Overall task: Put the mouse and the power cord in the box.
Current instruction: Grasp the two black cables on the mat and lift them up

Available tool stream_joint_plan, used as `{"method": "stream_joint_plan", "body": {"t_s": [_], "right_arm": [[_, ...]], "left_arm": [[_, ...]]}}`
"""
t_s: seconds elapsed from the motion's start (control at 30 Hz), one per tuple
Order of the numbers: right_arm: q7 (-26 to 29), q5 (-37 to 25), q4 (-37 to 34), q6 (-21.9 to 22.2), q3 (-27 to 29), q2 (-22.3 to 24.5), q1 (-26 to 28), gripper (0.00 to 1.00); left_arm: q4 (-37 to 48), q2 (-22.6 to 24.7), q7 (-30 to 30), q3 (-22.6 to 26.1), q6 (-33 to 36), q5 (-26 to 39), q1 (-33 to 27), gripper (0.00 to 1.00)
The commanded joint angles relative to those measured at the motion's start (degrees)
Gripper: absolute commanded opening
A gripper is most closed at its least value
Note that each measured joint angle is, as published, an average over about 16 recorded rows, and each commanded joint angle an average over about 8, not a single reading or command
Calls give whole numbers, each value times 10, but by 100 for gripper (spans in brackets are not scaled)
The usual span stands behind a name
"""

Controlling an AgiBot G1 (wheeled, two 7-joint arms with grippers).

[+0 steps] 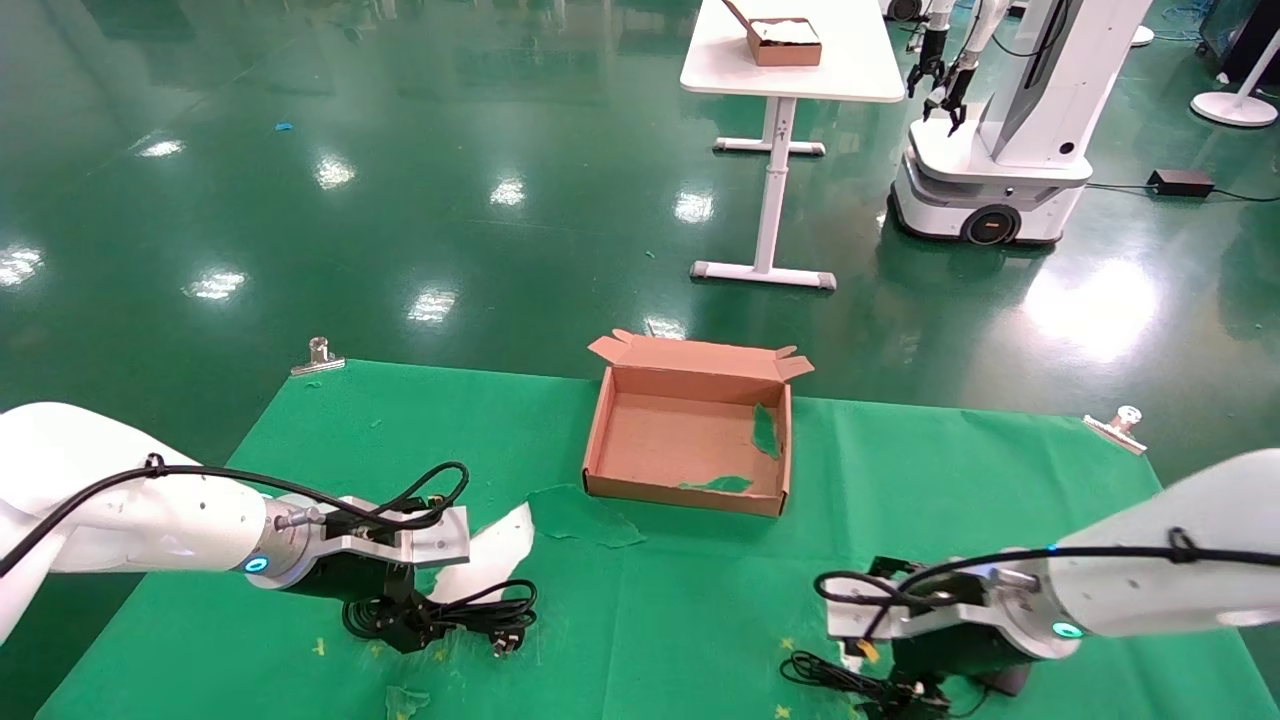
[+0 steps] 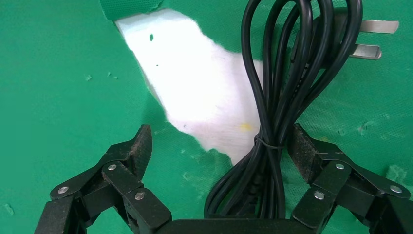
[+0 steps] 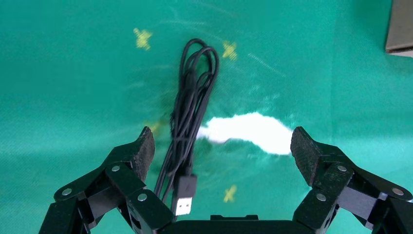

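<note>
The coiled power cord needs to go in the box, so my left gripper will grab it by its tied middle (image 2: 269,146) next.
The brown cardboard box (image 1: 690,440) lies open at the middle of the green table, with nothing inside but green scraps. My left gripper (image 1: 415,630) (image 2: 221,146) is low at the front left and open. The coiled black power cord (image 1: 480,608) (image 2: 272,97) lies on the cloth between its fingers, close to one pad (image 2: 304,148), with its pronged plug (image 2: 360,41) beyond. My right gripper (image 1: 900,695) (image 3: 221,146) is open at the front right over the mouse's thin cable (image 3: 192,92) and USB plug (image 3: 184,195). The mouse (image 1: 1005,680) is mostly hidden under that wrist.
A torn patch in the cloth shows white table (image 1: 495,550) beside the cord; a smaller tear (image 3: 253,131) lies under the right gripper. Metal clips (image 1: 318,357) (image 1: 1118,425) hold the cloth's far corners. Far off stand a white table (image 1: 790,70) and another robot (image 1: 1010,150).
</note>
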Motion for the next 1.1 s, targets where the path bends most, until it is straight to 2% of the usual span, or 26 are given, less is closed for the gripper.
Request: {"method": "stream_joint_plan", "body": {"t_s": [0.03,0.07,0.2,0.27,0.3,0.33,1.1], "right_arm": [[-8,-7,-27,7,-4,-15,7,100],[-11,-11,-36,9,-6,-20,10,91],[-18,-22,-58,10,-14,-33,15,41],[-19,-26,-63,10,-16,-36,16,16],[-19,-28,-66,10,-17,-37,17,3],[-19,-27,-65,10,-17,-37,17,0],[-17,-15,-49,9,-10,-26,12,0]], "left_arm": [[3,1,2,0,0,0,-1,71],[4,1,3,0,-1,-1,-1,58],[8,2,5,0,-1,-1,-2,9],[9,2,5,-1,-2,-1,-3,0],[10,3,6,-1,-2,-1,-3,0],[10,3,5,-1,-2,-1,-3,0],[6,2,5,-1,-1,-2,-2,0]]}}
